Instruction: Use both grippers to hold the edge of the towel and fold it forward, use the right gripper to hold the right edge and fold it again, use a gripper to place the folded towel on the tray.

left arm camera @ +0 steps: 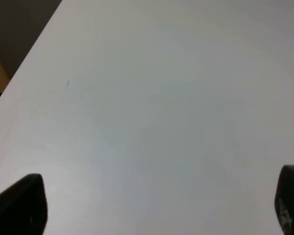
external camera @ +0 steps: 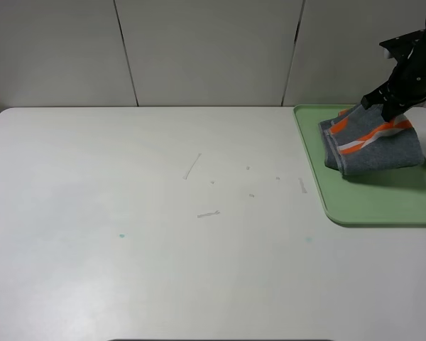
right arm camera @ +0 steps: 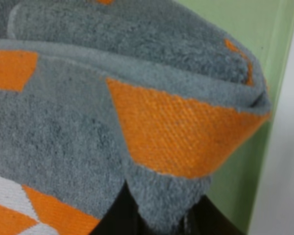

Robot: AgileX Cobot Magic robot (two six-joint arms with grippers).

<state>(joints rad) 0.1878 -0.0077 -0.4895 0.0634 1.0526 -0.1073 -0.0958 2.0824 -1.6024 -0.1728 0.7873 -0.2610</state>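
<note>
My right gripper releases the towel next, since the folded towel's lower edge (external camera: 376,165) lies on the green tray and the towel would rest there.
The towel (external camera: 373,145), dark grey with orange-and-white bands, lies folded on the pale green tray (external camera: 355,209) at the table's far right. My right gripper (external camera: 387,106) is at the towel's far upper corner, shut on a fold of it. In the right wrist view the towel (right arm camera: 137,122) fills the picture, its grey tip pinched between the dark fingers (right arm camera: 117,218), with the tray (right arm camera: 245,29) behind. My left gripper (left arm camera: 161,205) is open over bare table, its fingertips (left arm camera: 24,200) far apart and nothing between them. It is out of the exterior high view.
The white table (external camera: 128,249) carries a few small scraps or marks (external camera: 192,167) near its middle. Grey wall panels stand behind the table. In the left wrist view the table's edge (left arm camera: 34,49) borders a dark drop.
</note>
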